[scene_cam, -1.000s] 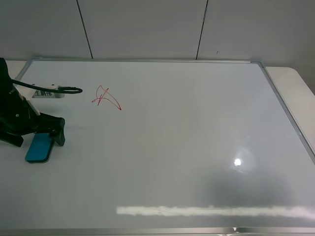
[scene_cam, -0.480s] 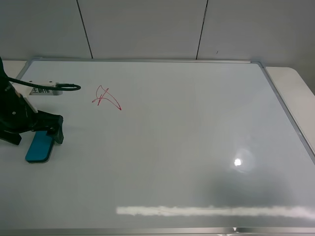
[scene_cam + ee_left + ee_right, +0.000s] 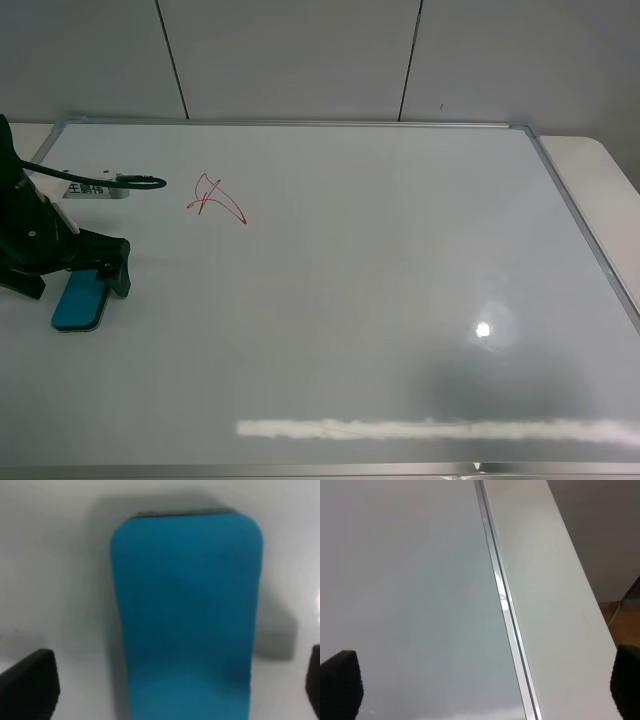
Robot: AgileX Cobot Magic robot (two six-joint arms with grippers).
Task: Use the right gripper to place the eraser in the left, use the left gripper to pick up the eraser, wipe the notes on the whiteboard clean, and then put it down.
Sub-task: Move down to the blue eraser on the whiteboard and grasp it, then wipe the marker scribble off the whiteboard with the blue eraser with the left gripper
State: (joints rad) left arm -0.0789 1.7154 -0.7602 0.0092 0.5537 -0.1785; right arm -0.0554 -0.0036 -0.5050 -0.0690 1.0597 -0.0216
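Observation:
My left gripper is ready to close on the eraser. Its two fingers reach down to the whiteboard on either side of the eraser.
The teal eraser lies flat on the whiteboard near its left edge. My left gripper hangs over the eraser's far end. In the left wrist view the eraser fills the middle. The left gripper is open, with a fingertip on each side and white board showing between each and the eraser. The red scribble is up and to the right of the eraser, apart from it. My right gripper is open and empty over the board's right frame. It is out of the exterior view.
The silver frame bounds the board, with a strip of white table beyond its right side. A white label and black cable on the left arm stick out over the board. Glare streaks lie near the front edge.
My left arm shifted slightly up and left, then came back over the eraser. The eraser and the scribble have not moved.

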